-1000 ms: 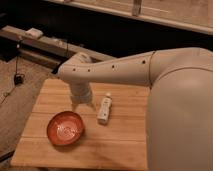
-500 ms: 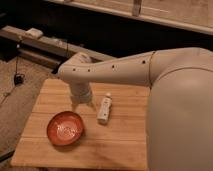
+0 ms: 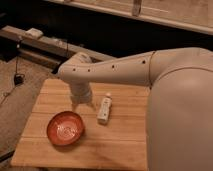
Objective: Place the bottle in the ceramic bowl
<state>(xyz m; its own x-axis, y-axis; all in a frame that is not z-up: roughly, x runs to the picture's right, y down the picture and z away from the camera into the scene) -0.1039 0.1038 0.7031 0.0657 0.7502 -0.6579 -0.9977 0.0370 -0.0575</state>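
Observation:
The small white bottle should go in the ceramic bowl (image 3: 65, 128), so my gripper will next grab it by its body (image 3: 104, 111).
The slim white bottle (image 3: 104, 109) lies on its side near the middle of the wooden table (image 3: 120, 147), its cap pointing away from me. The red-orange ceramic bowl (image 3: 65, 128) sits empty on the table, to the bottle's left and nearer the front. My arm reaches in from the right. My gripper (image 3: 83, 104) hangs pointing down just left of the bottle and above the bowl's far right rim. It is open and holds nothing.
My white arm and body (image 3: 180, 115) cover the table's right side. A dark low bench (image 3: 45, 47) with a pale object (image 3: 34, 33) runs behind the table. Carpet with a black cable (image 3: 17, 77) lies to the left, past the table's edge.

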